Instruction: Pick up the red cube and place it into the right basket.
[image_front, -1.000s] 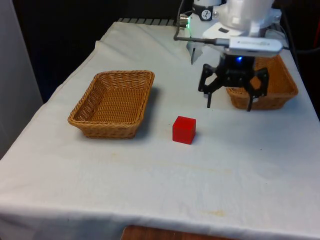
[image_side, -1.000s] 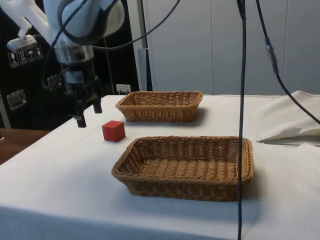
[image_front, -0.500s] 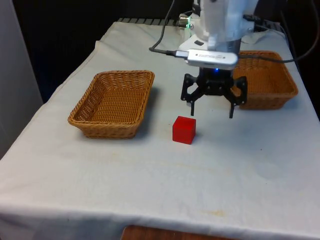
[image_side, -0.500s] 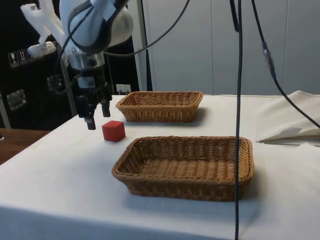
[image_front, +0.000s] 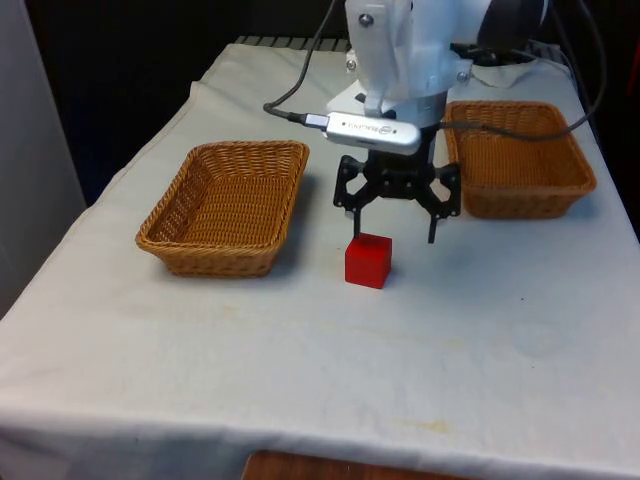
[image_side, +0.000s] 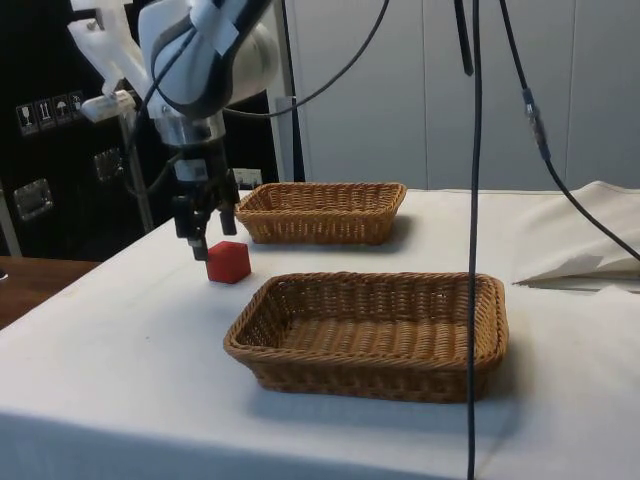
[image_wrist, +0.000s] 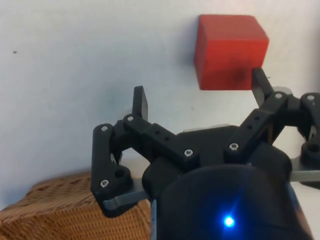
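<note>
My gripper is about to grab the red cube (image_front: 368, 260) by two opposite sides. Then it will place the cube into the wicker basket (image_front: 222, 205).
The red cube (image_front: 368, 260) rests on the white cloth between the two wicker baskets; I also see this cube (image_side: 228, 262) from the side. My gripper (image_front: 392, 232) is open and hangs low, just behind the cube and slightly to the front view's right. From the side, the gripper (image_side: 209, 241) is close against the cube. In the wrist view the cube (image_wrist: 230, 50) lies in front of one fingertip (image_wrist: 259, 82), off the gap's centre line of the gripper (image_wrist: 199, 86). The right basket (image_front: 520, 208) stands empty at the front view's right.
The left basket (image_front: 215, 255), also empty, stands at the front view's left of the cube. From the side, the right basket (image_side: 370, 375) is nearest and the left basket (image_side: 318, 230) lies beyond it. A wicker corner (image_wrist: 55, 212) shows behind the fingers.
The gripper has swung from beside the right basket towards the front view's left and has come down to the cube. It stays open. The cube has not moved.
</note>
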